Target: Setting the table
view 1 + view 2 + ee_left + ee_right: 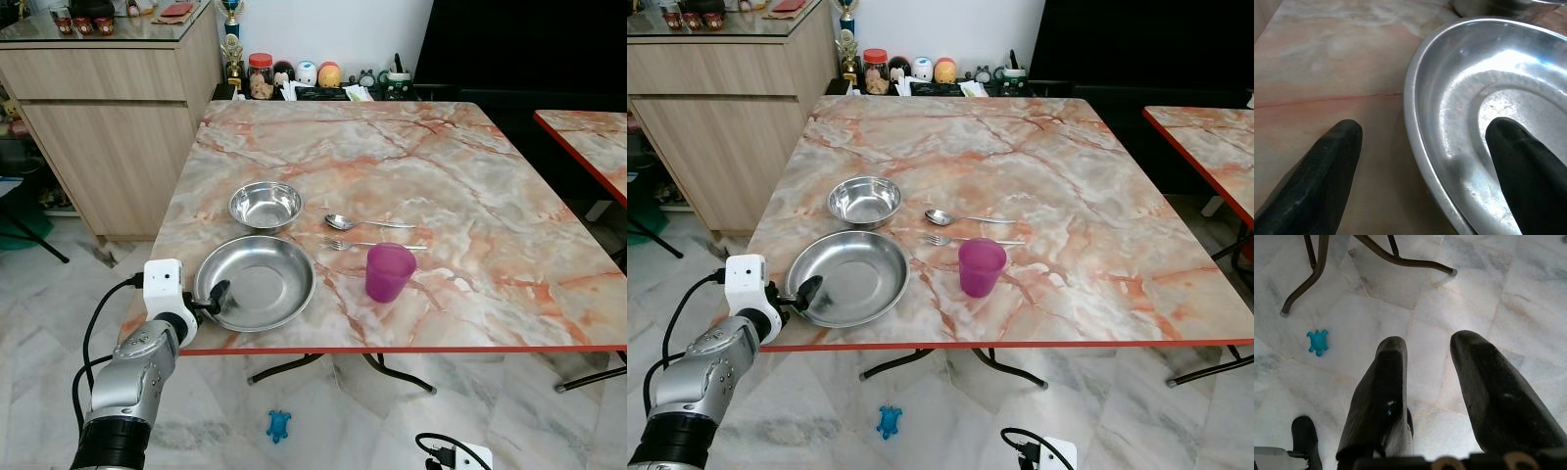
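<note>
My left gripper grips the steel plate by its thin raised rim next, since the plate's body spreads far wider than the open fingers.
A wide steel plate (257, 281) lies near the front left edge of the marble table (441, 166). My left gripper (217, 294) is open at the plate's near left rim: in the left wrist view one fingertip (1518, 147) rests inside the plate (1474, 88) and the other is outside, over the tabletop. Behind the plate stands a small steel bowl (265, 205). A spoon (364, 223) and a fork (367, 245) lie to its right, with a purple cup (389, 271) in front of them. My right gripper (1430, 340) hangs open over the floor.
A wooden cabinet (108, 108) stands at the left. Jars and small figures (294, 76) line the wall behind the table. A second red-edged table (588, 137) is at the right. A blue toy (278, 425) and the table's dark legs (1317, 264) are on the marble floor.
</note>
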You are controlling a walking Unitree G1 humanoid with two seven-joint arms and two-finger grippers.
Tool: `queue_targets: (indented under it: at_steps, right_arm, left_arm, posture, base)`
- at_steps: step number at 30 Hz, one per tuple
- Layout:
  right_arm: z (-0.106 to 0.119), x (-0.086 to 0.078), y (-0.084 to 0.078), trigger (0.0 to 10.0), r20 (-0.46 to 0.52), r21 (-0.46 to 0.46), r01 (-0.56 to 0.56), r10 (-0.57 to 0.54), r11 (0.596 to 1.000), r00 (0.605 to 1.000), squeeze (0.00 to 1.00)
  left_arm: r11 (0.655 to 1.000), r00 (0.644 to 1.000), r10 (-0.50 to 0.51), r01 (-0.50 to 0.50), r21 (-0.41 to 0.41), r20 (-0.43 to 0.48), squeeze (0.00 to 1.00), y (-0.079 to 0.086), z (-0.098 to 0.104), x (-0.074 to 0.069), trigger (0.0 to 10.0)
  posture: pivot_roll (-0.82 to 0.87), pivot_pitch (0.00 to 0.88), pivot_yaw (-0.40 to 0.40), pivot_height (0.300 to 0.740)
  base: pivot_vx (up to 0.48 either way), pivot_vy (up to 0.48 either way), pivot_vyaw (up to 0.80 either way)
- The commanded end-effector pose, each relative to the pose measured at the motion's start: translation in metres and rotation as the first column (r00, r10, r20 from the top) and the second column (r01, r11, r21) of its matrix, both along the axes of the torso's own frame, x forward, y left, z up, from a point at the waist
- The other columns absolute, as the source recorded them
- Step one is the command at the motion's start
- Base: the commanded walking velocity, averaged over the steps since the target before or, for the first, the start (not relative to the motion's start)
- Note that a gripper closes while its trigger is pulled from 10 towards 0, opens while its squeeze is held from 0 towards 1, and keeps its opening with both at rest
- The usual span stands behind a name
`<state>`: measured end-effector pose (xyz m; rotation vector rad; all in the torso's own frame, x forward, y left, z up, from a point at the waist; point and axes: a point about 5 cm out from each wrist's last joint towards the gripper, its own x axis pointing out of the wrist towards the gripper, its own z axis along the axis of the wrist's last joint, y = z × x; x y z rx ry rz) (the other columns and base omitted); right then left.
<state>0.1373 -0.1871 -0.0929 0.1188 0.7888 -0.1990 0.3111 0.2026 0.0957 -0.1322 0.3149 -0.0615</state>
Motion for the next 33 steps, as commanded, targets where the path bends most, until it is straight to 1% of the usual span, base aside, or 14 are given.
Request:
queue_targets:
  at_steps: [1, 2, 3, 4, 6, 12, 21, 29, 33]
  right_arm:
    - [-0.0006, -0.0018, -0.0011, 10.0, -0.007, -0.004, -0.011, 0.011, 1.000, 1.000, 0.00]
    - [-0.0005, -0.0015, -0.0010, 10.0, -0.006, -0.004, -0.012, 0.012, 1.000, 1.000, 0.00]
    - [-0.0003, -0.0012, -0.0009, 10.0, -0.004, -0.004, -0.012, 0.012, 1.000, 1.000, 0.00]
    - [-0.0002, -0.0010, -0.0008, 10.0, -0.004, -0.004, -0.012, 0.012, 1.000, 1.000, 0.00]
    - [-0.0003, -0.0010, -0.0010, 10.0, -0.005, -0.004, -0.013, 0.013, 1.000, 1.000, 0.00]
    - [-0.0009, -0.0021, -0.0020, 10.0, -0.015, -0.006, -0.017, 0.016, 1.000, 1.000, 0.00]
    - [0.0005, 0.0014, 0.0015, 10.0, 0.003, -0.011, -0.017, 0.017, 1.000, 1.000, 0.00]
    - [0.0019, 0.0049, 0.0031, 10.0, 0.016, -0.013, -0.021, 0.022, 1.000, 1.000, 0.00]
    - [0.0021, 0.0056, 0.0029, 10.0, 0.014, -0.021, -0.029, 0.029, 0.999, 0.999, 0.00]
  left_arm:
    - [1.000, 1.000, -0.012, 0.012, 0.014, -0.023, 0.00, -0.0023, -0.0025, 0.0007, 10.0]
    - [1.000, 1.000, -0.014, 0.015, 0.017, -0.025, 0.00, -0.0028, -0.0028, 0.0009, 6.7]
    - [1.000, 0.999, -0.017, 0.018, 0.019, -0.027, 0.00, -0.0031, -0.0032, 0.0010, 6.7]
    - [1.000, 0.999, -0.017, 0.018, 0.020, -0.028, 0.00, -0.0033, -0.0033, 0.0011, 0.0]
    - [1.000, 0.999, -0.018, 0.018, 0.020, -0.028, 0.00, -0.0036, -0.0032, 0.0013, 0.0]
    - [0.998, 0.999, -0.034, 0.036, 0.056, -0.038, 0.00, -0.0042, -0.0039, 0.0009, 0.0]
    - [0.997, 0.999, -0.015, 0.018, 0.076, -0.045, 0.00, -0.0023, -0.0039, 0.0011, 0.0]
    - [0.997, 0.999, -0.005, 0.008, 0.082, -0.037, 0.00, -0.0022, -0.0028, 0.0005, 0.0]
    - [0.998, 1.000, 0.004, -0.002, 0.062, -0.026, 0.00, -0.0037, -0.0032, -0.0011, 0.0]
  posture:
    - [0.14, 0.002, -0.047, 0.740]
    - [0.13, 0.000, -0.046, 0.740]
    - [0.13, 0.000, -0.046, 0.740]
    - [0.13, 0.000, -0.046, 0.740]
    - [0.13, 0.000, -0.046, 0.740]
    - [0.14, 0.000, -0.047, 0.740]
    - [0.14, 0.000, -0.047, 0.740]
    - [0.14, 0.000, -0.049, 0.740]
    - [0.14, 0.000, -0.048, 0.740]
  base:
    - [0.000, 0.000, 0.00]
    - [0.000, 0.000, 0.00]
    - [0.000, 0.000, 0.00]
    - [0.000, 0.000, 0.00]
    - [0.000, 0.000, 0.00]
    - [0.000, 0.000, 0.00]
    - [0.000, 0.000, 0.00]
    - [0.000, 0.000, 0.00]
    - [0.000, 0.000, 0.00]
